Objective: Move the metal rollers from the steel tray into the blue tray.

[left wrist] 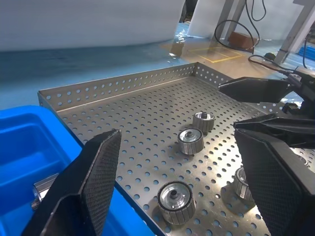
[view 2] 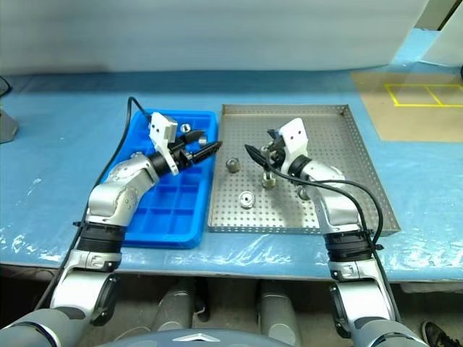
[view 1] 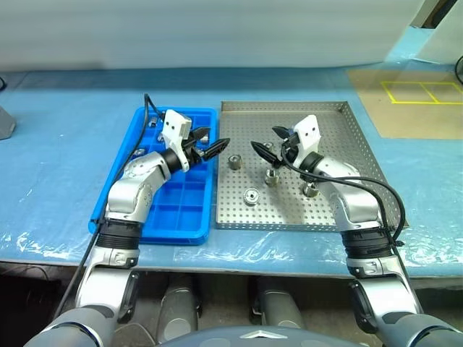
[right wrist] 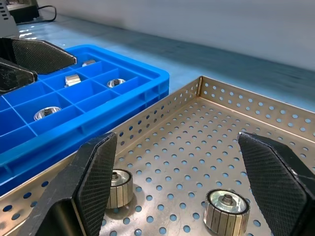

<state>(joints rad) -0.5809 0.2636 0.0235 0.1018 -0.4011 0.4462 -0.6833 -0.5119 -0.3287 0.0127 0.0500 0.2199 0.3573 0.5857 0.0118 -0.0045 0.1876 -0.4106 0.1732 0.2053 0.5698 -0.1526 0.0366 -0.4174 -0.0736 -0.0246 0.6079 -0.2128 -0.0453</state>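
The metal roller should go into the blue tray, so my left gripper should grab it by its ribbed outer side next.
The steel tray (view 1: 340, 144) lies right of the blue tray (view 1: 173, 233), edge to edge. Several metal rollers stand on its perforated floor: one (view 1: 234, 162) near the left rim, one (view 1: 251, 196) toward the front, one (view 1: 271, 177) and one (view 1: 309, 189) under my right arm. More rollers (right wrist: 47, 113) (right wrist: 116, 83) sit in the blue tray's far compartments. My left gripper (view 1: 215, 139) hangs open and empty over the seam between the trays. Facing it, my right gripper (view 1: 265, 139) is open and empty above the steel tray's left half.
Both trays rest on a table covered in blue sheet (view 1: 65, 166) with a plastic film along the front edge. A brown board with yellow tape (view 1: 423, 90) lies at the back right. A grey object (view 1: 4, 123) sits at the far left edge.
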